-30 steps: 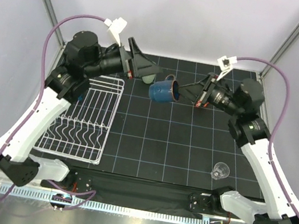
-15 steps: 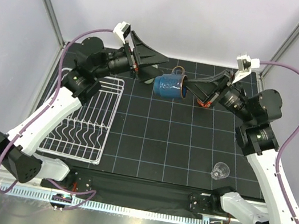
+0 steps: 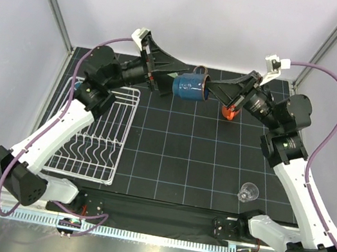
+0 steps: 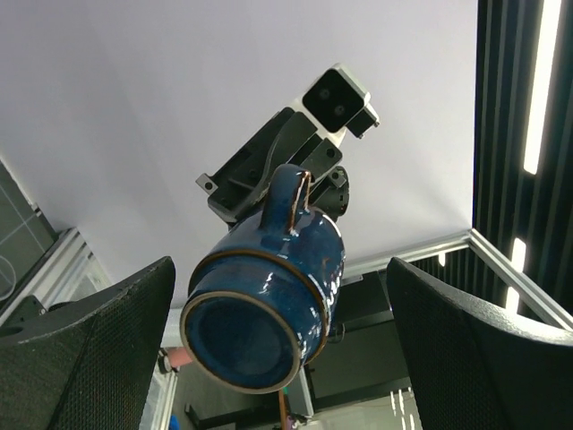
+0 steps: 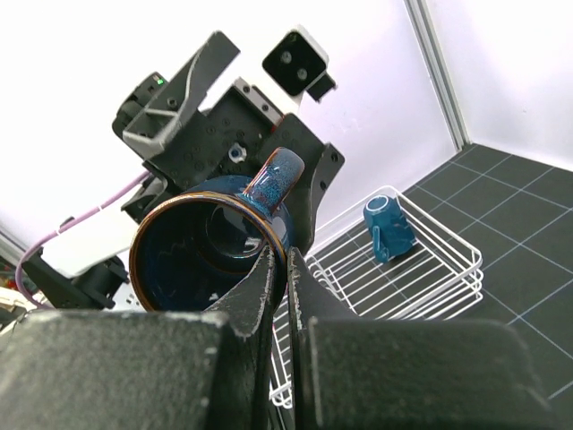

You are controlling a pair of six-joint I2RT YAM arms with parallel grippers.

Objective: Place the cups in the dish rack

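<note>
I will next use my left gripper to grab the dark blue mug by its base end (image 3: 182,86), so the mug's rim stays free for the dish rack (image 3: 119,137).
A dark blue mug (image 3: 188,88) hangs on its side in the air above the back of the mat. My right gripper (image 3: 208,94) is shut on its rim, one finger inside and one outside (image 5: 277,262). My left gripper (image 3: 175,78) is open, and its two wide pads (image 4: 89,358) stand either side of the mug's base (image 4: 255,331) without touching it. The white wire dish rack (image 3: 119,137) lies at the left, with a smaller blue mug (image 5: 387,227) upside down at its far end. An orange mug (image 3: 227,113) peeks out behind my right gripper. A clear glass (image 3: 248,192) stands at the front right.
The black gridded mat (image 3: 182,161) covers the table between the rack and the glass. Enclosure posts and white walls close in the back and sides. Purple cables loop over both arms.
The right gripper has carried the blue mug up and back and turned it level. The left arm has swung right and up, bringing its open fingers round the mug's base.
</note>
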